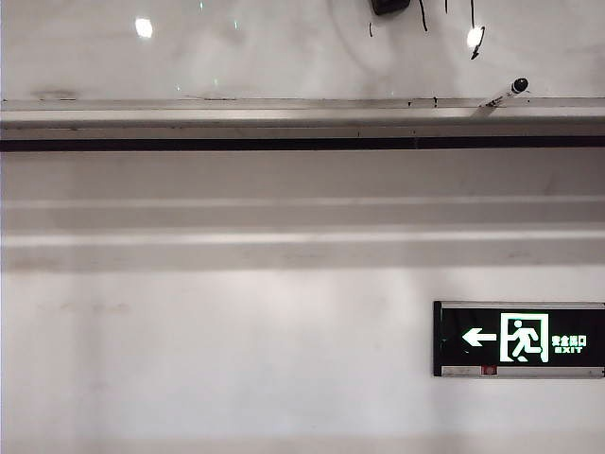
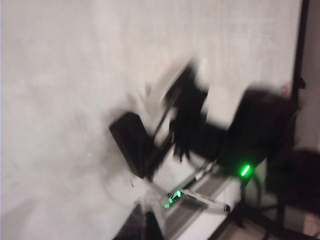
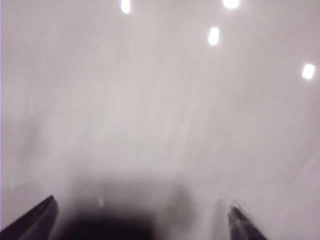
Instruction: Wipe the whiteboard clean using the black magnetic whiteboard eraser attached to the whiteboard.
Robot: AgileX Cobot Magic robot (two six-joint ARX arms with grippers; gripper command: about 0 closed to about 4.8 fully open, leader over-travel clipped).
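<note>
The right gripper takes hold of the black eraser by its long sides next, to wipe the marker strokes off the whiteboard (image 1: 284, 52).
The whiteboard (image 1: 284, 52) fills the top of the exterior view, with thin black marker strokes (image 1: 475, 38) at its upper right. In the left wrist view the eraser (image 2: 129, 144), a small black block, sits on the whiteboard (image 2: 75, 75). My right gripper (image 2: 187, 107) is a dark blur right beside it. Close to the glossy whiteboard (image 3: 160, 100), my right gripper (image 3: 140, 222) is open, fingertips (image 3: 36, 217) far apart, with a blurred dark patch between them. My left gripper (image 2: 142, 227) is shut and empty, away from the eraser near the tray rail.
A grey tray rail (image 1: 284, 113) runs under the board, and a white marker with a black cap (image 1: 510, 90) lies on it. A black, green-lit exit sign (image 1: 518, 339) hangs on the wall below. The marker (image 2: 207, 201) also shows near my left gripper.
</note>
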